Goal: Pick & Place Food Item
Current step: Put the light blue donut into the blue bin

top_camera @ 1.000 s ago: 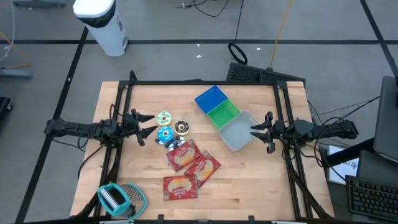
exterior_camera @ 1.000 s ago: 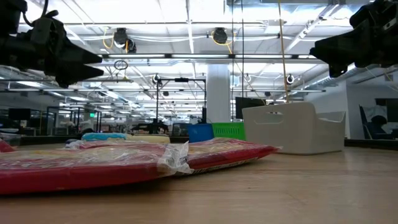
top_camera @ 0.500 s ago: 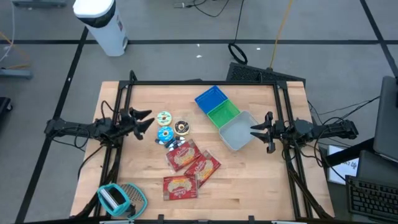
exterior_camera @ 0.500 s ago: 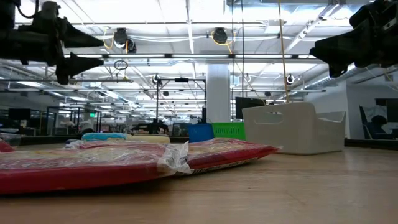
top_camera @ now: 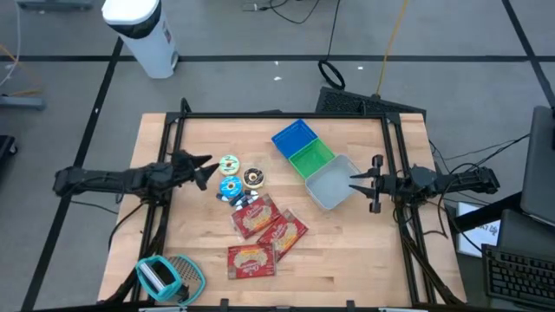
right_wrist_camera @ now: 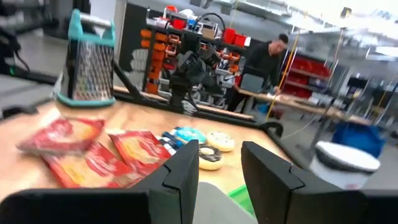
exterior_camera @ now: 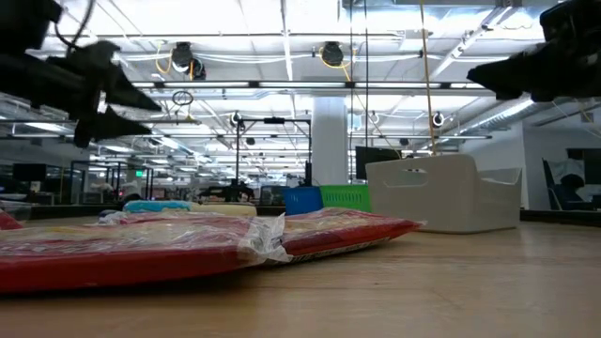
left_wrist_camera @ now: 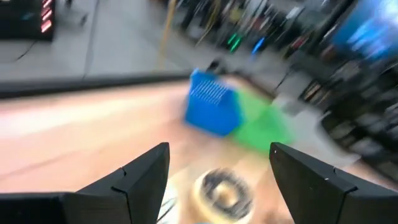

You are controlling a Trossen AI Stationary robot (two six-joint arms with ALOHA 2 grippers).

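Note:
Next, my left gripper grabs the pale donut, by its frosted ring (top_camera: 229,159). Then my left gripper puts the donut in the blue bin (top_camera: 294,137).
Three donuts lie flat on the table: a pale one (top_camera: 229,164), a blue one (top_camera: 230,186) and a chocolate one (top_camera: 253,178). Three red snack packets (top_camera: 254,217) (top_camera: 283,234) (top_camera: 250,260) lie flat nearer the front edge. My left gripper (top_camera: 208,169) hovers just left of the donuts, high above the table (exterior_camera: 141,108). It is open, with nothing between its fingers (left_wrist_camera: 219,149). My right gripper (top_camera: 354,180) hangs open and empty (right_wrist_camera: 219,152) by the right rim of the white bin (top_camera: 331,184), well above it (exterior_camera: 488,80).
A blue bin (top_camera: 295,139) and a green bin (top_camera: 310,159) stand in a row with the white one, toward the far right. A teal-framed grater (top_camera: 165,277) lies at the near left corner. A black frame (top_camera: 277,115) borders the table.
Both grippers have rolled about the line they point along, staying where they were above the table. Neither has opened or shut. The food items and bins have not moved.

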